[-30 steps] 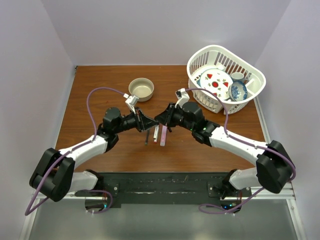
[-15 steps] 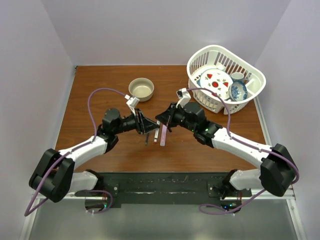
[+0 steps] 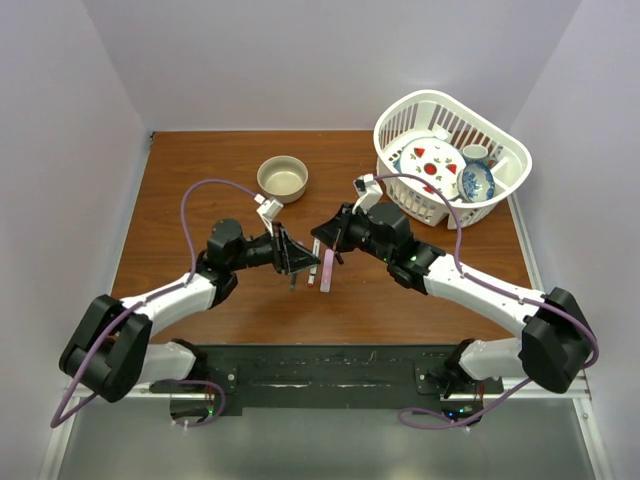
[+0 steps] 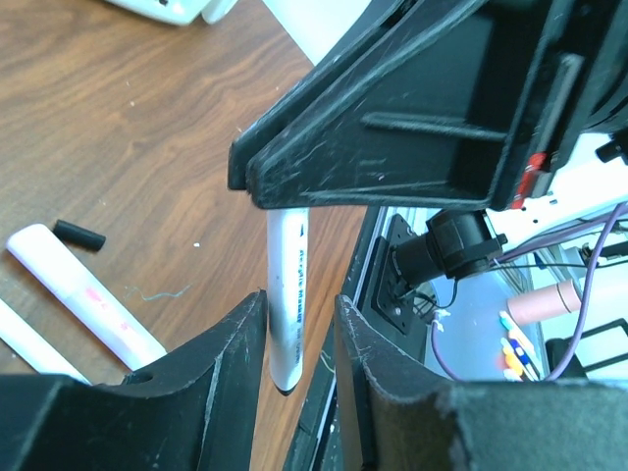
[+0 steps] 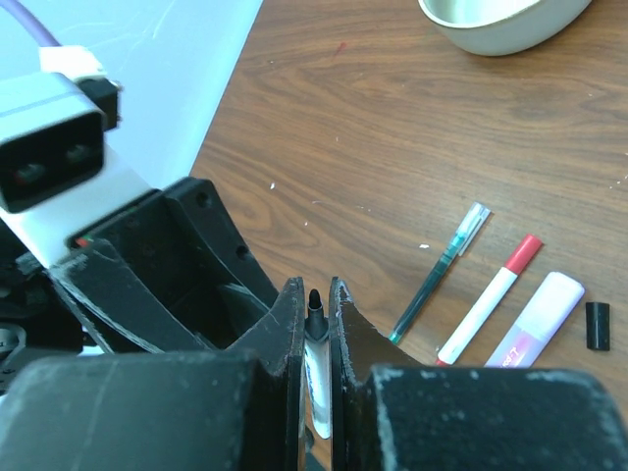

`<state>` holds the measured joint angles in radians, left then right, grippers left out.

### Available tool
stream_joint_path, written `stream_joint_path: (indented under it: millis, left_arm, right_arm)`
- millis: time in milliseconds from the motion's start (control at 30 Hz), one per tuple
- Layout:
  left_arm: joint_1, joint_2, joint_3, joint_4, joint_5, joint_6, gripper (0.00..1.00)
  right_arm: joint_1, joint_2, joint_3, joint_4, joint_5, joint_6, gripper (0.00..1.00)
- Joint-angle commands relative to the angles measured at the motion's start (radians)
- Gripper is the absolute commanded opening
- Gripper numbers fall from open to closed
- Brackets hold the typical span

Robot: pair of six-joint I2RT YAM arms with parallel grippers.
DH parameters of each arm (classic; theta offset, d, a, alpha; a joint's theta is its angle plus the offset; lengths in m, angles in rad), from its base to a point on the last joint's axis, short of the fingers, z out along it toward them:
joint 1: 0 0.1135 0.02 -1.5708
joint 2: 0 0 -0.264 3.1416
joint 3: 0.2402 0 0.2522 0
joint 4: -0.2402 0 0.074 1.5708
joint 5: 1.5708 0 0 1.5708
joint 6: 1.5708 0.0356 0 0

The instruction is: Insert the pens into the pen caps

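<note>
I need to put the black tip into the cap, so next I need to grab the white-bodied pen (image 5: 316, 378) with my left gripper by its blunt back end (image 5: 320, 412). That leaves the black tip free.
My right gripper (image 5: 314, 286) is shut on a white-bodied pen (image 5: 316, 378), whose bare black tip pokes out past the fingertips. In the left wrist view the pen's blunt back end (image 4: 287, 304) hangs between my left gripper's (image 4: 299, 300) fingers, touching one with a gap to the other; that gripper is open. The two grippers meet above the table's middle (image 3: 308, 250). On the wood lie a dark green pen (image 5: 439, 273), a white pen with a red cap (image 5: 489, 299), a pink marker (image 5: 548, 314) and a loose black cap (image 5: 597, 326).
A tan bowl (image 3: 283, 178) stands behind the left gripper. A white basket (image 3: 503, 195) of dishes sits at the back right. The lying pens (image 3: 312, 272) are just below both grippers. The table's front edge and the arms' base plate (image 3: 330, 365) are near.
My left gripper has moved a little to the right and nearer, closing in on the right gripper. The right gripper has kept hold of the white pen and barely shifted.
</note>
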<state>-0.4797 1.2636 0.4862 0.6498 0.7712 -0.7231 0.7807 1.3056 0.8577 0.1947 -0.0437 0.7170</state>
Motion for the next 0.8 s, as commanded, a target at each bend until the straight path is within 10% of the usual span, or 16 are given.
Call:
stream_joint_path:
  millis: [0,233,467,767]
  left_arm:
    - [-0.010,0.023,-0.001,0.068,0.034,-0.007,0.36]
    - [-0.011,0.042,0.015,0.077,0.063,-0.007,0.00]
    - [-0.008,-0.030,0.052,-0.065,-0.030,0.080,0.00]
    - [0.208,-0.196,0.121,-0.282,-0.112,0.120,0.00]
  right_arm:
    - [0.005,-0.017,0.044,0.034,0.008,-0.002,0.00]
    - [0.005,-0.017,0.041,0.041,-0.019,0.004,0.00]
    - [0.005,-0.101,0.020,-0.067,-0.008,-0.046,0.46]
    - [0.003,-0.201,-0.054,-0.285,0.126,-0.090,0.37]
